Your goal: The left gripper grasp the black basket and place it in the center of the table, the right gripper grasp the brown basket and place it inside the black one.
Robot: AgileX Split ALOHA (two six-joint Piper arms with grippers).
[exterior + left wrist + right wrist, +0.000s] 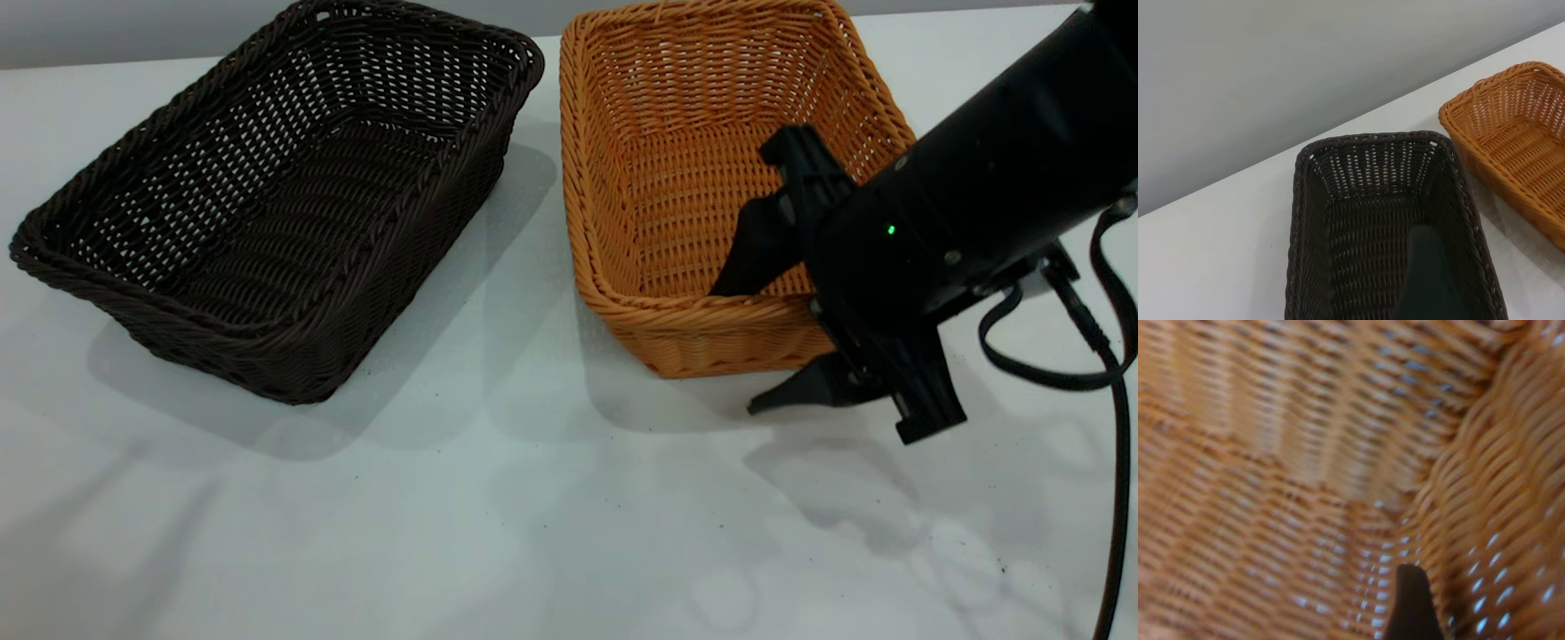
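Note:
My right gripper closes, since its fingers stand inside and outside the brown basket's near side (683,331). Closing now would catch the basket.
The black basket (276,204) stands on the table (498,516) at the left, empty and upright. To its right, a narrow gap away, stands the brown basket (711,169). My right gripper (738,348) is open and straddles the brown basket's near wall, one finger (756,253) inside and the other (805,391) outside above the table. The right wrist view shows that inner finger (1408,607) against the orange weave (1305,453). My left gripper (1426,280) shows only as a dark shape in front of the black basket (1371,200); the exterior view does not show it.
A black cable (1116,418) hangs from the right arm (996,196) at the right edge. The brown basket (1518,147) shows in the left wrist view too. The table's far edge meets a grey wall (1305,73) just behind both baskets.

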